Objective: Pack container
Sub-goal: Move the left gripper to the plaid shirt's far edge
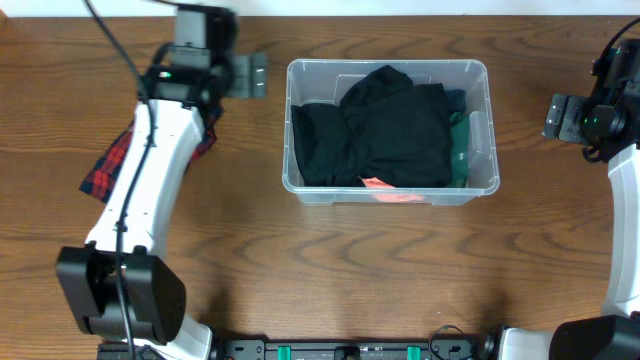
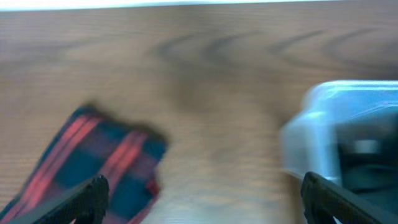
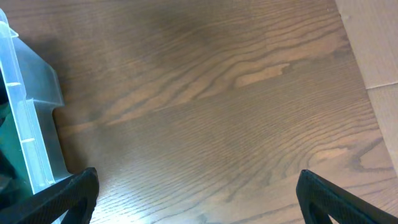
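I will next grab the plaid cloth [image 1: 112,165] with my left gripper by its corner farthest from the container, so I can turn the cloth straight for packing.
The clear plastic container [image 1: 478,130] stands at the table's middle back, holding black clothes [image 1: 385,125], a green piece [image 1: 460,150] and an orange-pink bit [image 1: 385,190]. A red and navy plaid cloth [image 1: 112,165] lies on the table to the left, partly under my left arm; it also shows in the left wrist view [image 2: 93,162]. My left gripper [image 2: 202,199] is open and empty between the plaid cloth and the container's corner [image 2: 323,118]. My right gripper [image 3: 196,199] is open and empty over bare wood, right of the container's wall [image 3: 31,106].
The wooden table's back edge runs close behind the container. The table's right edge shows in the right wrist view [image 3: 367,56]. The arm bases stand at the front left [image 1: 120,290] and front right [image 1: 620,320].
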Robot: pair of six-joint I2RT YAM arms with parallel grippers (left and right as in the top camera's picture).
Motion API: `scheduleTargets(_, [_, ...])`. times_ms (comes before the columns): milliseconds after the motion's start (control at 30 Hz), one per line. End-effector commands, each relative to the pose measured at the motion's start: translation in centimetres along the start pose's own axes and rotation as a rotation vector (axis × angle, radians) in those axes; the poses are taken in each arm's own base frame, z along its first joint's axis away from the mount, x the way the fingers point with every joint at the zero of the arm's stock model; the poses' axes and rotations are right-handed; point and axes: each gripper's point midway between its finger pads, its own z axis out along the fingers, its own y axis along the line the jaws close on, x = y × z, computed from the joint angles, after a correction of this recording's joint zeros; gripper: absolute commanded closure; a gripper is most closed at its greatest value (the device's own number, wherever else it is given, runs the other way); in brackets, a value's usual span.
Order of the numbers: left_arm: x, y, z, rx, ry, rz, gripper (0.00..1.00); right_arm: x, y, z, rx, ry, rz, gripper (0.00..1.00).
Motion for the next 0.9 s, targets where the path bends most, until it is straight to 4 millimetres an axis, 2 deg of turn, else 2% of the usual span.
scheduleTargets(0, [1.0,5.9,0.0,-0.149,0.037,-0.118,0.02,-0.2,-0.3,-0.1,0.014,-0.003,0.013,0.01])
scheduleTargets(233, [4.5,16.2,-1.2,-0.36,0.124,-0.329,0.01,-0.2,-0.3,-0.1,0.014,-0.004,0.013,0.01])
scheduleTargets(267, [5.1,17.6,-1.4,-0.388,0.129,-0.372,0.04,-0.2,-0.3,-0.1,0.014,-0.003,0.013,0.01])
scheduleTargets(300, [5.7,18.8,-1.6,-0.408,0.133,-0.413,0.12,-0.2,-0.3,-0.1,0.014,-0.003,0.013,0.01])
scheduleTargets(400, [7.5,22.3,-2.0,-0.461,0.147,-0.524,0.47,-0.2,-0.3,-0.1,0.014,-0.004,0.013,0.01])
scheduleTargets(433, [8.0,23.3,-2.1,-0.476,0.153,-0.547,0.63,-0.2,-0.3,-0.1,0.014,-0.004,0.013,0.01])
scheduleTargets(467, [8.7,24.4,-2.2,-0.492,0.163,-0.57,0.73,-0.2,-0.3,-0.1,0.014,-0.003,0.013,0.01])
scheduleTargets(533, [9.8,26.0,-2.1,-0.514,0.182,-0.603,0.86,-0.2,-0.3,-0.1,0.014,-0.004,0.013,0.01])
scheduleTargets(600, [11.0,27.4,-1.8,-0.533,0.207,-0.633,0.9,-0.2,-0.3,-0.1,0.014,-0.004,0.013,0.01])
scheduleTargets(733, [13.4,29.5,-0.6,-0.557,0.267,-0.68,0.9,-0.2,-0.3,-0.1,0.014,-0.004,0.013,0.01])
scheduleTargets(867, [15.7,30.5,1.2,-0.562,0.335,-0.703,0.9,-0.2,-0.3,-0.1,0.014,-0.003,0.012,0.01])
